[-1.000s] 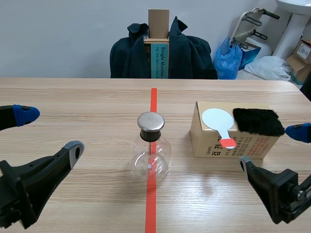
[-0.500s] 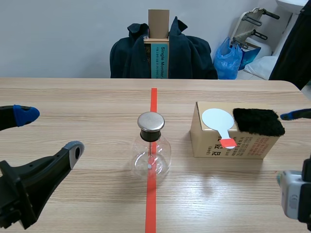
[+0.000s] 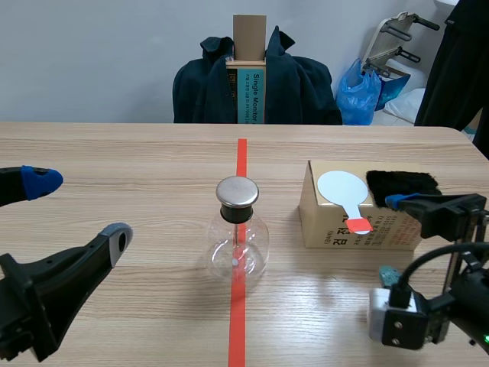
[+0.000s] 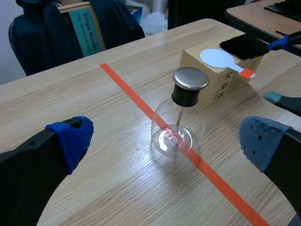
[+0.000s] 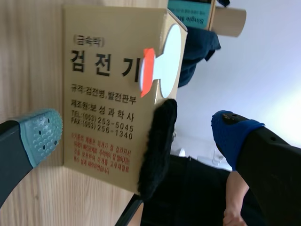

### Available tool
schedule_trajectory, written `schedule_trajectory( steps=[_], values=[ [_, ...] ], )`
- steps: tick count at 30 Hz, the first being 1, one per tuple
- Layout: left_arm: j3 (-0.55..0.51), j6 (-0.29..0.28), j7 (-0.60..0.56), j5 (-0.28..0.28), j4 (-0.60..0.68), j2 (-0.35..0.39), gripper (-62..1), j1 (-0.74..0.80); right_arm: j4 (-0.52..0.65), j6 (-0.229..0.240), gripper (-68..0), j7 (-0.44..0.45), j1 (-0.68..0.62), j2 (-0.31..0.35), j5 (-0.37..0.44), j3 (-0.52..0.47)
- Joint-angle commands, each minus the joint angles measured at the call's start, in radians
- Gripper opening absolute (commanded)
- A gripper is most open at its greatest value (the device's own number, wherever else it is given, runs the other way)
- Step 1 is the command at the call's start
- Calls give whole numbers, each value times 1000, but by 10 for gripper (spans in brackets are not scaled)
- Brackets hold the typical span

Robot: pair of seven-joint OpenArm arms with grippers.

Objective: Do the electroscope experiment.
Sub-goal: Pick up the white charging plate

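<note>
The paddle's round white disc [image 3: 341, 187] has to stay free for the electroscope experiment, so my right gripper should next grab the paddle by its orange-red handle [image 3: 358, 225].
The electroscope, a round glass flask [image 3: 238, 246] with a metal cap [image 3: 237, 193], stands on the red tape line at the table's middle. To its right is a cardboard box [image 3: 336, 227]. On the box lie a white paddle [image 3: 341, 189] with an orange handle and a black fur cloth [image 3: 401, 182]. My right gripper [image 3: 392, 237] is open and turned on its side at the box's front right, blue pad by the fur, teal pad low. In the right wrist view the box [image 5: 103, 94], paddle [image 5: 168, 49] and fur [image 5: 157, 141] lie ahead of its fingers. My left gripper [image 3: 76, 206] stands open at the near left, with the flask [image 4: 178, 127] ahead.
A chair draped with a dark jacket [image 3: 256, 80] and holding a tall box stands behind the far table edge. A blue bag [image 3: 359, 92] and clutter sit on the floor at the back right. A dark shape [image 3: 458, 61] rises at the far right corner.
My right arm has rolled on its side and moved left to the box's front right corner, its blue pad now by the fur. The left arm, flask and box have not moved.
</note>
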State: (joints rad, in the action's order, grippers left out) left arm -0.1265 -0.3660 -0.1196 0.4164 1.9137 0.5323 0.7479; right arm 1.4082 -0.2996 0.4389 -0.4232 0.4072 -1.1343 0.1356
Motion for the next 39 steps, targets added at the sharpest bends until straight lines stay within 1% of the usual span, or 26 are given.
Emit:
schedule_trajectory(
  steps=[1,6,11,16,23,26,29,30,32,35,37,39],
  values=[
    [4,5,-14,7,12,0,14,-3,12,-8,4,-3,26,-20,9,0],
    [4,5,-14,7,12,0,14,-3,-31,-16,4,-7,89,-95,8,6],
    [4,5,-15,7,12,0,14,-3,-31,-16,4,-19,104,-133,8,12],
    [4,5,-18,6,12,0,14,-3,-31,-15,4,-85,105,-173,8,12],
    [4,5,-18,7,12,0,14,-3,-31,-15,4,-81,111,-183,6,25],
    [4,5,-18,7,12,0,14,-3,-31,-15,4,-80,110,-183,-16,29],
    [4,5,-19,7,12,0,14,-3,-31,-15,4,-73,110,-183,-18,29],
    [4,4,-19,7,12,0,14,-3,-31,-15,-7,-72,111,-183,-18,29],
    [4,-8,-21,7,12,0,14,-3,-31,-15,-69,-70,111,-183,-21,29],
    [4,-31,-21,7,12,0,14,-3,-31,-15,-203,-72,111,-183,-33,25],
    [4,-32,-21,7,12,0,14,-3,-31,-15,-293,-74,111,-183,-33,20],
    [4,-32,-21,7,12,0,14,-3,-31,-15,-365,-75,111,-182,-33,20]
  ],
)
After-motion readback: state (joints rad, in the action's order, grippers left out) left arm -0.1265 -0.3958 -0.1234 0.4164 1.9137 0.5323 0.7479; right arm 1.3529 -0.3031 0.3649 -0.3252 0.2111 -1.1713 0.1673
